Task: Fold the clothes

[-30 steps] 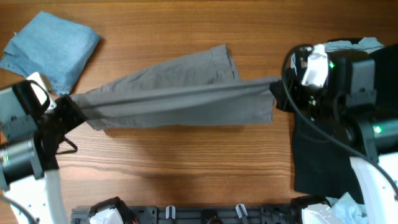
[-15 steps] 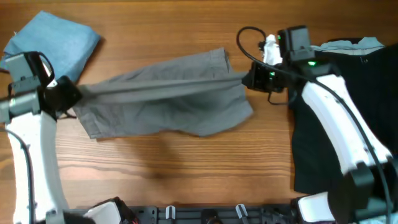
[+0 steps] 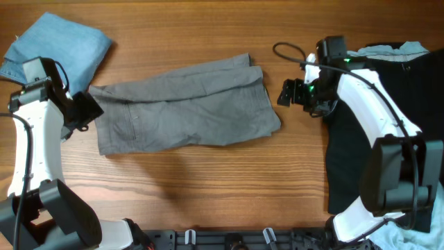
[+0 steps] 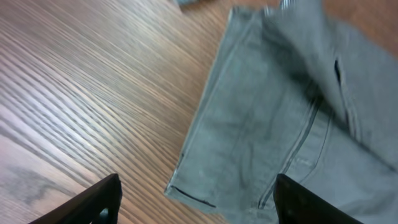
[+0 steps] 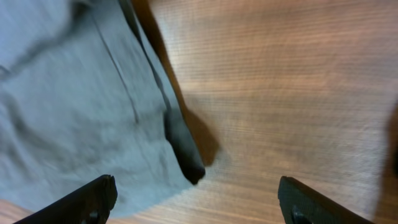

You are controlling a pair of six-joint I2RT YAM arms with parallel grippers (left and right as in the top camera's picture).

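Note:
My left gripper will next pinch the folded-over top layer of the grey-taupe shorts [image 3: 184, 104] at its waistband-end corner, to fold the top layer across.
The grey-taupe shorts [image 3: 184, 104] lie flat on the wooden table, folded over lengthwise, with the waistband end toward the left. My left gripper [image 3: 88, 109] stands open just off their left edge and holds nothing. In the left wrist view the shorts [image 4: 292, 106] lie below the open left gripper [image 4: 199, 208], a hem corner between the fingers. My right gripper [image 3: 286, 92] hangs open just off the right edge. In the right wrist view, the shorts [image 5: 68, 93] fill the left side under the open right gripper [image 5: 199, 208].
A folded light-blue denim piece [image 3: 54, 48] lies at the far left corner, beside my left arm. A large black garment [image 3: 368, 146] covers the right side under my right arm. A dark rail [image 3: 229, 239] runs along the table's front edge.
Both grippers have opened and let go of the shorts, which were stretched between them. The shorts have dropped flat onto the table. Each gripper has drawn back a little from its edge.

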